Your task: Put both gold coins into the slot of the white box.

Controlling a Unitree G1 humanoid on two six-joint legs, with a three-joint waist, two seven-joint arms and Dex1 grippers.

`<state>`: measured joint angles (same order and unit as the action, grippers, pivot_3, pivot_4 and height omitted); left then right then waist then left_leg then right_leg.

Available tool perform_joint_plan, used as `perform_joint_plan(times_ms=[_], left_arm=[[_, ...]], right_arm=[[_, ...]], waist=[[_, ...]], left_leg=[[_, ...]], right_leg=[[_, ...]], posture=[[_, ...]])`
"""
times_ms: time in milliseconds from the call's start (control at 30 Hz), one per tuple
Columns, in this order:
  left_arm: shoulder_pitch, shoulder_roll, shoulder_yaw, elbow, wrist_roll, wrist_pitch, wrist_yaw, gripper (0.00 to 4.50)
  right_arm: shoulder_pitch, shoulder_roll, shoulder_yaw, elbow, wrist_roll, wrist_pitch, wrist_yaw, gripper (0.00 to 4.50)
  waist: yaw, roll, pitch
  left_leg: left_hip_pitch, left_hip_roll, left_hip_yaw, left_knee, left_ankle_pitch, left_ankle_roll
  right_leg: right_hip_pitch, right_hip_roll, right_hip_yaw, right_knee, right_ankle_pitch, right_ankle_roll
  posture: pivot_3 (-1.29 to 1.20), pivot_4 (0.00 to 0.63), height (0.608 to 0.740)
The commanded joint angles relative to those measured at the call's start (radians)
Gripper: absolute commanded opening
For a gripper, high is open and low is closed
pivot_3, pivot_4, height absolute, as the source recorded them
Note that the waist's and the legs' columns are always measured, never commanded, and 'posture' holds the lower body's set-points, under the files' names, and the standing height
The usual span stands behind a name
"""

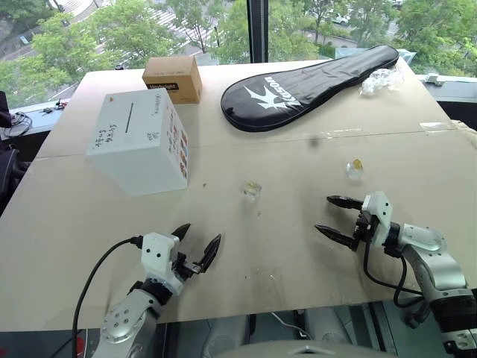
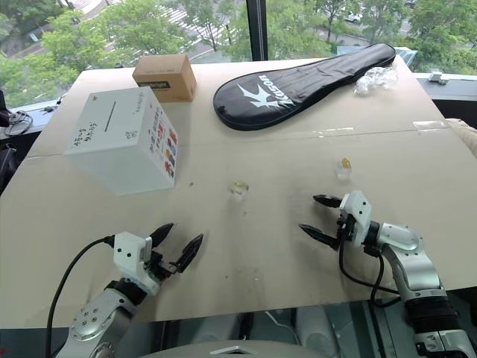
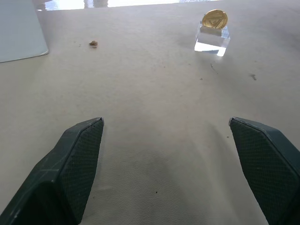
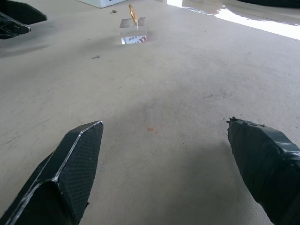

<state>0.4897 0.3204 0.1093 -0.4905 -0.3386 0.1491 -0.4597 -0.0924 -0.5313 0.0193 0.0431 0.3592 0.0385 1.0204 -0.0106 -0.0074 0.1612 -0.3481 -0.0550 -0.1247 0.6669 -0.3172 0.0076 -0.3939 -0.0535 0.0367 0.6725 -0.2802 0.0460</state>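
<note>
The right gripper next needs to hold the gold coin by its exposed upper rim (image 1: 357, 162) above the clear block, so that the coin can go into the box's slot.
The white box (image 1: 138, 145) stands at the table's far left, its dark slot (image 1: 128, 117) in the top face beside handwriting. One gold coin (image 1: 252, 186) stands upright on a small clear block mid-table; the left wrist view shows its face (image 3: 214, 19) and the right wrist view its edge (image 4: 133, 14). A second gold coin (image 1: 356, 164) sits on another clear block to the right. My left gripper (image 1: 200, 240) is open near the front edge, short of the middle coin. My right gripper (image 1: 326, 214) is open, pointing left, just in front of the right coin. Both hold nothing.
A brown cardboard box (image 1: 173, 78) sits behind the white box. A black racket cover (image 1: 309, 86) lies across the far side, with crumpled clear plastic (image 1: 380, 78) by its right end. A seam (image 1: 298, 136) runs across the table's width.
</note>
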Motion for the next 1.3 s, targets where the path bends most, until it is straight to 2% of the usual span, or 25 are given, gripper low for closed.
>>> perform_joint_plan(times_ms=[33, 300, 400, 467, 600, 700, 867, 967, 1167, 1300], left_arm=[[-0.001, 0.007, 0.016, -0.015, -0.010, -0.018, -0.012, 4.39], [-0.003, 0.021, 0.021, -0.047, -0.020, 0.002, -0.013, 4.39], [0.003, 0.046, 0.044, -0.064, -0.078, 0.005, -0.063, 4.39], [0.007, 0.085, 0.082, -0.076, -0.152, 0.015, -0.128, 4.39], [0.003, 0.200, 0.160, -0.091, -0.201, 0.029, -0.223, 4.39], [0.003, 0.257, 0.230, -0.127, -0.289, 0.076, -0.253, 4.39], [0.010, 0.326, 0.326, -0.163, -0.326, 0.142, -0.249, 4.39], [0.027, 0.329, 0.364, -0.177, -0.332, 0.157, -0.246, 4.50], [0.045, 0.310, 0.372, -0.186, -0.317, 0.160, -0.241, 4.50], [0.049, 0.296, 0.369, -0.171, -0.297, 0.152, -0.241, 4.50]], right_arm=[[-0.003, 0.002, -0.014, -0.031, 0.008, -0.014, -0.001, 4.50], [-0.030, 0.012, 0.002, -0.057, -0.005, -0.006, -0.022, 4.50], [-0.067, 0.038, 0.041, -0.082, -0.012, 0.020, -0.037, 4.50], [-0.121, 0.094, 0.100, -0.064, -0.074, 0.021, -0.087, 4.50], [-0.254, 0.232, 0.205, -0.005, -0.196, 0.075, -0.221, 4.50], [-0.320, 0.320, 0.251, 0.014, -0.217, 0.110, -0.261, 4.50], [-0.373, 0.393, 0.297, 0.056, -0.274, 0.126, -0.318, 4.50], [-0.377, 0.389, 0.315, 0.071, -0.308, 0.129, -0.333, 3.72], [-0.393, 0.394, 0.320, 0.103, -0.323, 0.121, -0.332, 0.95], [-0.392, 0.406, 0.316, 0.104, -0.312, 0.120, -0.320, 0.92]], waist=[[0.000, 0.000, 0.000], [-0.001, 0.000, 0.000], [-0.005, 0.000, 0.000], [-0.006, 0.000, 0.001], [-0.010, 0.001, 0.002], [-0.003, 0.001, 0.002], [-0.003, 0.001, 0.001], [-0.007, 0.001, 0.001], [-0.012, 0.001, 0.001], [-0.019, 0.001, 0.001]], left_leg=[[0.000, 0.000, 0.000, 0.000, 0.000, 0.000], [0.000, 0.000, 0.000, 0.000, 0.000, 0.000], [0.000, 0.000, 0.000, 0.000, 0.000, 0.000], [0.000, 0.001, 0.000, 0.000, 0.000, 0.000], [0.000, 0.002, 0.001, -0.001, 0.000, -0.001], [-0.001, 0.001, 0.000, -0.001, 0.000, -0.001], [-0.008, 0.000, -0.004, -0.001, 0.000, -0.001], [-0.015, -0.001, -0.004, 0.001, 0.000, -0.001], [-0.016, 0.000, -0.001, 0.001, 0.000, -0.002], [-0.015, 0.000, -0.001, 0.001, 0.000, -0.002]], right_leg=[[0.000, 0.000, 0.000, 0.000, 0.000, 0.000], [0.000, 0.000, 0.000, 0.000, 0.000, 0.000], [0.000, 0.000, 0.000, 0.000, 0.000, 0.000], [0.000, 0.001, 0.000, 0.000, 0.000, 0.000], [-0.003, 0.002, 0.001, 0.002, 0.000, -0.001], [-0.003, 0.001, 0.000, 0.001, 0.000, -0.001], [-0.009, 0.000, -0.003, -0.002, 0.000, -0.001], [-0.015, 0.000, -0.004, 0.000, 0.001, -0.001], [-0.018, 0.000, -0.001, 0.004, 0.000, -0.001], [-0.018, 0.001, -0.001, 0.004, 0.001, -0.001]], posture=[[0.00, 0.150, 0.740], [0.00, 0.150, 0.740], [0.00, 0.150, 0.740], [0.00, 0.150, 0.740], [0.00, 0.150, 0.740], [0.00, 0.150, 0.740], [0.00, 0.150, 0.740], [0.00, 0.150, 0.740], [0.00, 0.150, 0.740], [0.00, 0.150, 0.740]])
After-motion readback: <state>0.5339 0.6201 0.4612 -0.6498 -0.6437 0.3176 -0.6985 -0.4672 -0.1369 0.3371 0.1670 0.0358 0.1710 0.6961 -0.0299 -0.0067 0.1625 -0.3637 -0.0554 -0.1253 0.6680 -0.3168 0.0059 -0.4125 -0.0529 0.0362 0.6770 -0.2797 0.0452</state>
